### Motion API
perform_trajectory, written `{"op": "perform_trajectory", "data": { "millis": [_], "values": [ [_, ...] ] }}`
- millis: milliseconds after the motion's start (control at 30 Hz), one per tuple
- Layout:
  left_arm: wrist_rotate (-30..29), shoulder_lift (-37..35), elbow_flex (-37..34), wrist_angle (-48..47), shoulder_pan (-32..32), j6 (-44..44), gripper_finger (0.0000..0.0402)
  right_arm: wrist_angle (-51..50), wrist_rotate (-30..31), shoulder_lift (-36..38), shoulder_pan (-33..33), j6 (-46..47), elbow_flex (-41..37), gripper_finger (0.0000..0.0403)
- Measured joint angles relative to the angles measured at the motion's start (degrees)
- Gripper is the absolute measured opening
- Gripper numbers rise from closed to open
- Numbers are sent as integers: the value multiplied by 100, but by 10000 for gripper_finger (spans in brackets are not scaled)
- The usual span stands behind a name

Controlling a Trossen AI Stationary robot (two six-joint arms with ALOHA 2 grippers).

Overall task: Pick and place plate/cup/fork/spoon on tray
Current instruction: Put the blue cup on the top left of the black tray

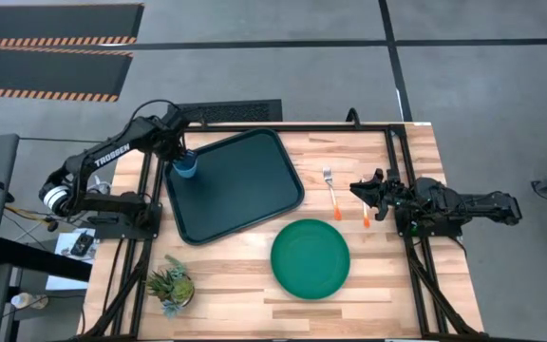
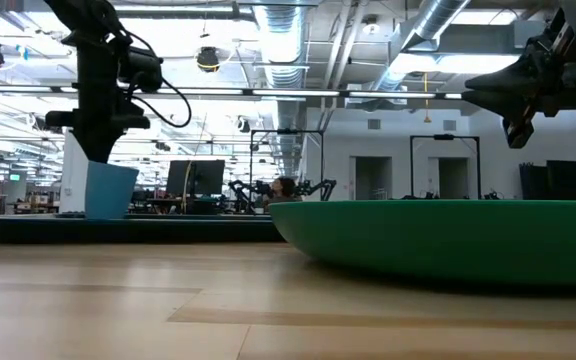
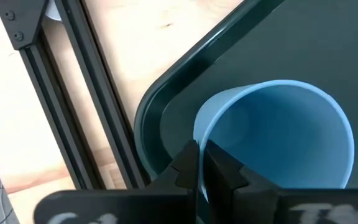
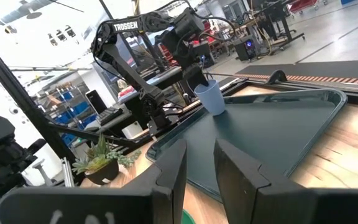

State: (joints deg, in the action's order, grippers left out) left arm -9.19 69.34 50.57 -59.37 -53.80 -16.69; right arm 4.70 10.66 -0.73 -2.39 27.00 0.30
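The blue cup's lower side (image 3: 206, 116) is inside the dark tray's corner (image 3: 179, 119). The cup would stand there, so I will open my left gripper.
The blue cup (image 1: 186, 168) is at the far left corner of the dark tray (image 1: 245, 190). My left gripper (image 1: 180, 155) is shut on it from above. The green plate (image 1: 311, 258) lies on the table near the front, right of the tray. The fork (image 1: 331, 193) and the spoon (image 1: 366, 217) lie side by side on the wood between the tray and my right gripper (image 1: 361, 190). That gripper is open and empty, raised above the table over the spoon's head end. My left gripper pinches the cup's rim wall (image 3: 199, 144), one finger (image 3: 225, 171) inside the cup and one (image 3: 182, 171) outside. The fingers come from above, pointing down. The cup is slightly tilted, its base (image 4: 217, 111) at the tray's floor; I cannot tell whether it rests there.
A small spiky green plant (image 1: 171, 283) stands at the near left corner of the table. Black frame rails (image 1: 148, 190) run along the table's left and right sides. Bare wood lies between the plate and the plant.
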Motion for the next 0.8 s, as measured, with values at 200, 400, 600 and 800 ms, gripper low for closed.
{"op": "perform_trajectory", "data": {
  "millis": [200, 400, 600, 800],
  "values": [
    [-9, 0, 0, -13, -2, 17, 0, 1, 0, 0, 0, 2, 0, 108],
    [-12, 0, 0, 35, -2, -70, 0, 1, -2, 0, 0, 2, 0, 108],
    [0, 11, 0, 135, -26, -258, 0, 1, -2, 0, 0, 4, 0, 108],
    [188, 11, 0, 219, -142, -554, 0, 1, -2, 0, 0, 4, 0, 108]
  ]
}}
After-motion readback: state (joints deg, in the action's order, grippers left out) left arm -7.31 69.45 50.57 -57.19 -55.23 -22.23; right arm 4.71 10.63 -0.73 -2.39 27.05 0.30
